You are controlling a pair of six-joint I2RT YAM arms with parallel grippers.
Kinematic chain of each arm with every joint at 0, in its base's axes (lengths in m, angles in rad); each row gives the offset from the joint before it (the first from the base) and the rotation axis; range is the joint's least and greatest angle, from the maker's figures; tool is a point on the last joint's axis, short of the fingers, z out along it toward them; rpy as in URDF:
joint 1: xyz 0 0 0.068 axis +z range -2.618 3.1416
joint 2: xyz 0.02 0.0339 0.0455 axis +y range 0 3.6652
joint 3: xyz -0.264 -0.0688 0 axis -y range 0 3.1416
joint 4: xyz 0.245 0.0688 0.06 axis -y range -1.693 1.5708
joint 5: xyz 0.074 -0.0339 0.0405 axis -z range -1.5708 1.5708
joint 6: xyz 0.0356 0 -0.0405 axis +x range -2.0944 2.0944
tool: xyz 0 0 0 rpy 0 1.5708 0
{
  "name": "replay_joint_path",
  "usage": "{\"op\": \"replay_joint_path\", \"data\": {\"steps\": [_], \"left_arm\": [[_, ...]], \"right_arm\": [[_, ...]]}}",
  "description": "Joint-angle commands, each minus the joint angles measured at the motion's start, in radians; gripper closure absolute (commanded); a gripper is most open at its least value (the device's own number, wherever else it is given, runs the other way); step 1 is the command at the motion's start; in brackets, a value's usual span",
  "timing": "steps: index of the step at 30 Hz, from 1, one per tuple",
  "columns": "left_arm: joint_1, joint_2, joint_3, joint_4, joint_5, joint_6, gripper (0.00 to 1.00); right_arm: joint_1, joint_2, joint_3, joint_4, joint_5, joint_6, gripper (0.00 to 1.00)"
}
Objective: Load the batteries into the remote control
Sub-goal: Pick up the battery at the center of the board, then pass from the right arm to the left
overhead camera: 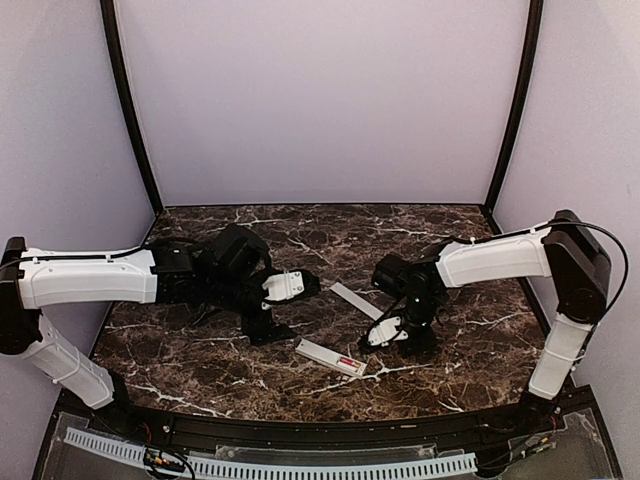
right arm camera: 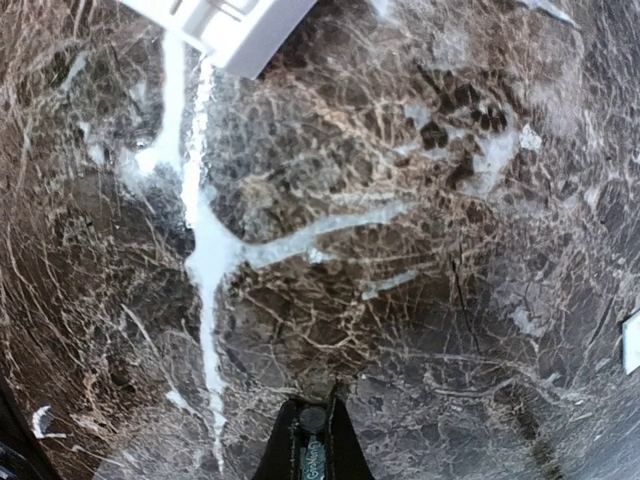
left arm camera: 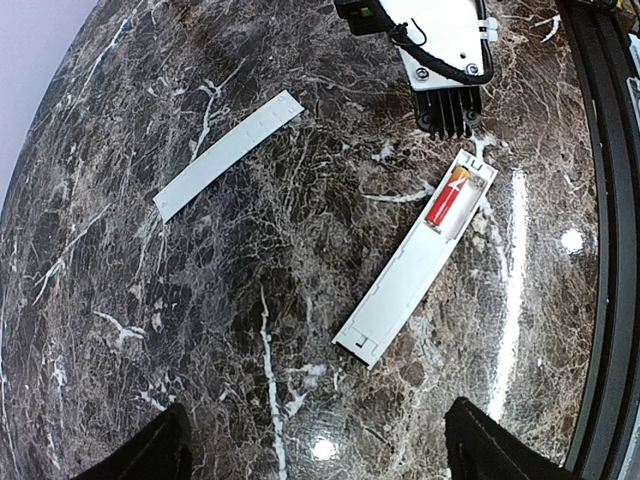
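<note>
My left gripper will next take the dark green battery by its exposed end to load it, so its other end stays free to enter the remote's slot (overhead camera: 351,364) (left arm camera: 460,204).
The white remote control (overhead camera: 330,357) lies on the marble table (overhead camera: 200,370) with its slot up. A red battery (left arm camera: 447,199) sits in the slot at the end of the remote (left arm camera: 400,290) near my right gripper (left arm camera: 445,120). My left gripper (left arm camera: 315,452) is open and empty, hovering just short of the remote's other end. My right gripper (right arm camera: 313,440) is shut on the dark green battery (right arm camera: 313,458), held lengthwise between the fingers a little above the table. A corner of the remote (right arm camera: 235,25) shows ahead of it.
The thin flat white cover plate (left arm camera: 228,153) lies apart from the remote, further back on the table (overhead camera: 356,301). My two grippers, left (overhead camera: 265,328) and right (overhead camera: 380,342), flank the remote. A black rail (overhead camera: 330,432) runs along the near table edge.
</note>
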State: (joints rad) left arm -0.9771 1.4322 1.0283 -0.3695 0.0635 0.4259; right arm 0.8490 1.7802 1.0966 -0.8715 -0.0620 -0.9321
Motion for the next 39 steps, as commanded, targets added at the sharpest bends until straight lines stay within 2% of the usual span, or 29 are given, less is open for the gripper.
{"op": "replay_joint_path", "data": {"steps": [1,8,12,15,18,20,22,26,29,31,32,39], "left_arm": [[0.010,-0.018,-0.003,-0.013,0.018,-0.008,0.13],[0.034,-0.071,-0.018,0.079,0.033,-0.061,0.13],[0.049,-0.162,-0.072,0.238,0.059,-0.107,0.14],[0.052,-0.261,-0.137,0.431,0.130,-0.149,0.16],[0.052,-0.303,-0.159,0.592,0.220,-0.234,0.19],[0.051,-0.309,-0.146,0.656,0.273,-0.290,0.21],[0.050,-0.304,-0.117,0.708,0.296,-0.346,0.22],[0.049,-0.274,-0.037,0.767,0.306,-0.447,0.22],[0.044,-0.250,0.004,0.765,0.322,-0.485,0.27],[0.041,-0.239,0.014,0.771,0.322,-0.517,0.37],[0.039,-0.234,0.018,0.770,0.317,-0.522,0.45],[0.033,-0.226,0.037,0.750,0.307,-0.536,0.60]], "right_arm": [[0.007,0.000,0.028,-0.031,-0.039,0.048,1.00],[0.003,-0.097,0.149,-0.018,-0.079,0.240,1.00],[-0.001,-0.230,0.256,0.107,-0.158,0.470,1.00],[-0.004,-0.350,0.256,0.374,-0.278,0.725,1.00],[0.000,-0.445,0.137,0.820,-0.377,1.050,1.00],[0.021,-0.479,0.042,1.127,-0.380,1.204,1.00],[0.057,-0.484,-0.018,1.356,-0.327,1.291,1.00],[0.127,-0.449,-0.034,1.555,-0.262,1.358,1.00],[0.158,-0.432,-0.038,1.644,-0.239,1.370,1.00],[0.164,-0.425,-0.047,1.683,-0.233,1.375,1.00],[0.167,-0.423,-0.050,1.694,-0.231,1.377,1.00],[0.176,-0.425,-0.075,1.707,-0.214,1.375,1.00]]}}
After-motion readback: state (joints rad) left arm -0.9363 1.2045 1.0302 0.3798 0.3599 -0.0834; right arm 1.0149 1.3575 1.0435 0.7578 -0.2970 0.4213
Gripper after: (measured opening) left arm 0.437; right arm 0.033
